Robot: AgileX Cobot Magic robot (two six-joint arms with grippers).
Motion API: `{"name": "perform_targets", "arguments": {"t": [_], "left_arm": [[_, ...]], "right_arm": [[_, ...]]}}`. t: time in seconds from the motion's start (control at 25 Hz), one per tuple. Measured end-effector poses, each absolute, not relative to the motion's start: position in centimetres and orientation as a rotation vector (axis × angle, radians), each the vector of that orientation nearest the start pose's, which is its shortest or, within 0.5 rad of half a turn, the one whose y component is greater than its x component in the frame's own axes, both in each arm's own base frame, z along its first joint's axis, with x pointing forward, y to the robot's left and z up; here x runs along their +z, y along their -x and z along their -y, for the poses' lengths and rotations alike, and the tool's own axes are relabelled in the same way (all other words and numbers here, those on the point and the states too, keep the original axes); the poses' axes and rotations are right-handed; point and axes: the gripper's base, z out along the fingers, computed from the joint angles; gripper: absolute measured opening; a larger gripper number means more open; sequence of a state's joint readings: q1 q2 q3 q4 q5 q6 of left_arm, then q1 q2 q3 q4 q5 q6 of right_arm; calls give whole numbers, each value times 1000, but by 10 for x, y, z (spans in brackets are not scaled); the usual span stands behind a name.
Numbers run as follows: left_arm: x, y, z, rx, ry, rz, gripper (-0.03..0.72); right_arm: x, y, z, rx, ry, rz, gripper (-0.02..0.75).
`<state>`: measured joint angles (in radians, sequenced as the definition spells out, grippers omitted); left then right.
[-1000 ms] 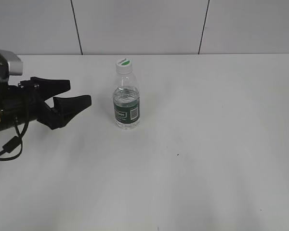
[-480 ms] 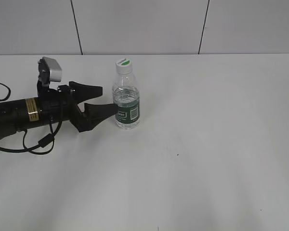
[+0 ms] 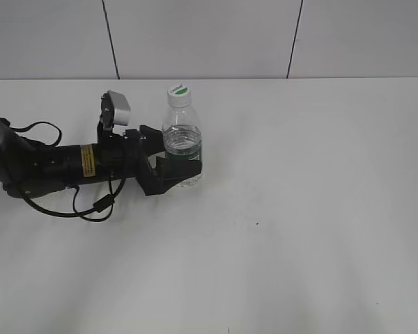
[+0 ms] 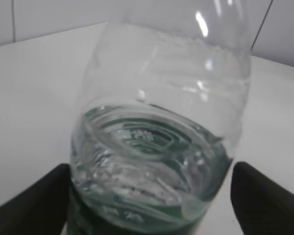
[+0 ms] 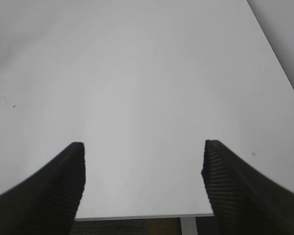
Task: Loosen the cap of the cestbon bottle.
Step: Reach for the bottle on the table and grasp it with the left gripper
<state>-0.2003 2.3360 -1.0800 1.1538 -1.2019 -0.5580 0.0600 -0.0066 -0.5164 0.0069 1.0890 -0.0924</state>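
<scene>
I will next grab the bottle by its lower body with my left gripper, so the bottle's white cap [image 3: 179, 95] stays free to be loosened.
The cestbon bottle [image 3: 183, 142] stands upright on the white table, clear with water and a dark green label band near its base. Its white cap [image 3: 177, 90] with a green patch sits on top. My left gripper [image 3: 175, 154] lies low along the table from the left, its black jaws open on either side of the bottle's lower body. In the left wrist view the bottle [image 4: 157, 142] fills the frame between the two fingers [image 4: 34, 205]; the cap is out of that view. My right gripper [image 5: 142, 161] is open and empty over bare table and does not show in the exterior view.
The white table [image 3: 299, 209] stretches to a panelled wall at the back. The left arm's cable [image 3: 90, 209] loops on the table beside the arm. The table's edge [image 5: 137, 216] shows just under the right gripper.
My left arm has slid to the right along the table, and its open jaws have moved from well left of the bottle to either side of it. The bottle has not moved.
</scene>
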Motion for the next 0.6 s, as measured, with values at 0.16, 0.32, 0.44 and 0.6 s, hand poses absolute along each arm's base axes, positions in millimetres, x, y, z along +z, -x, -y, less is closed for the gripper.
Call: {"name": "perform_targets", "arguments": {"t": [0.16, 0.32, 0.44, 0.6], "left_arm": [[56, -372, 165, -1076, -975, -1615, 590], [53, -376, 174, -1086, -993, -1618, 588], [54, -378, 178, -1077, -1007, -1619, 557], [53, -378, 178, -1066, -1010, -1630, 450]], "right_arm": [[279, 9, 0, -12, 156, -2044, 569], [279, 9, 0, -12, 156, -2044, 569], [279, 9, 0, -12, 156, -2044, 569], [279, 9, 0, -12, 156, -2044, 569]]}}
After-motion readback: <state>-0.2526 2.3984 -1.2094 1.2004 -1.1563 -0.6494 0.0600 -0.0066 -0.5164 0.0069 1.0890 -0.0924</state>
